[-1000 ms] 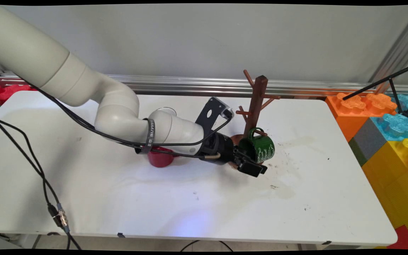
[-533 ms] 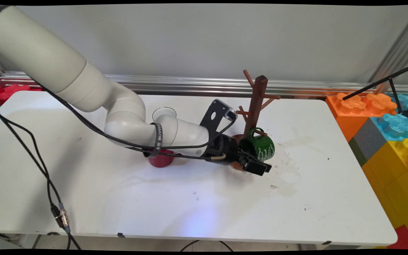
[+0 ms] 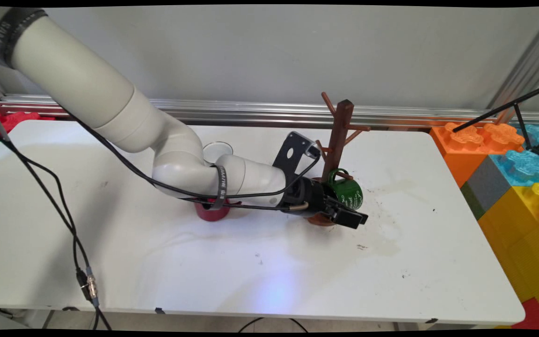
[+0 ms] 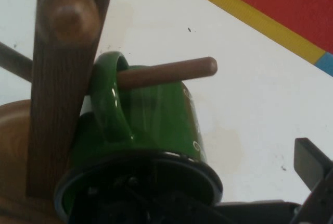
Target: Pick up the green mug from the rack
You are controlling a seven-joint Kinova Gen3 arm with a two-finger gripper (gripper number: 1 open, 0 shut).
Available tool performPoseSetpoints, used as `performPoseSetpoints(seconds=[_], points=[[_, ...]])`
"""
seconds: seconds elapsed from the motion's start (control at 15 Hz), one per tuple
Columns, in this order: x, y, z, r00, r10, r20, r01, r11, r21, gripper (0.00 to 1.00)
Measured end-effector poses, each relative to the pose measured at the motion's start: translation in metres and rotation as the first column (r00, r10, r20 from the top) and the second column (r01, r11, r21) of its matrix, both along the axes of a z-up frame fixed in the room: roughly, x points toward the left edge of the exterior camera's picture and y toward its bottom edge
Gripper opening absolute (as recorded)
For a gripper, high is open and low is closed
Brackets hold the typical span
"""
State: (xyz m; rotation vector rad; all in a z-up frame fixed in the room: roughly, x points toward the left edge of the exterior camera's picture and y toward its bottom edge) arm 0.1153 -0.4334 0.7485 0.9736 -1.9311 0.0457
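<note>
The green mug should come off the wooden tree's peg (image 4: 177,69), so the robot's gripper will next pick up the mug by its dark rim (image 4: 182,157).
A dark green mug (image 3: 351,191) hangs by its handle on a low peg (image 4: 166,73) of a brown wooden mug tree (image 3: 338,135). The mug tilts, with its mouth turned toward my hand. My black gripper (image 3: 350,217) reaches in from the left, just below and in front of the mug, over the tree's round base (image 3: 318,220). It is open. In the hand view the green mug (image 4: 151,125) fills the middle, its dark rim at the bottom edge. One finger (image 4: 312,169) stands clear to the right of the mug; the other is hidden.
A red cup (image 3: 211,211) stands on the white table (image 3: 414,262) behind my forearm, and a white mug with a dark rim (image 3: 217,150) farther back. Large coloured plastic blocks (image 3: 508,164) stack off the table's right end, with black tripod legs (image 3: 527,121) above them.
My gripper has moved right, closer under the green mug. The mug stays hanging on its peg.
</note>
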Motion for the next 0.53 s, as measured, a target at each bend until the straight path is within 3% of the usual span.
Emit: performPoseSetpoints(seconds=[0.33,0.4,0.53], points=[[-0.0052,-0.0041,-0.0048,1.000,0.010,-0.008,-0.010,1.000,0.003,1.00],[-0.0057,-0.0046,-0.0055,1.000,0.012,-0.009,-0.012,1.000,0.003,0.00],[-0.0063,-0.0053,-0.0064,1.000,0.015,-0.011,-0.015,1.000,0.004,0.00]])
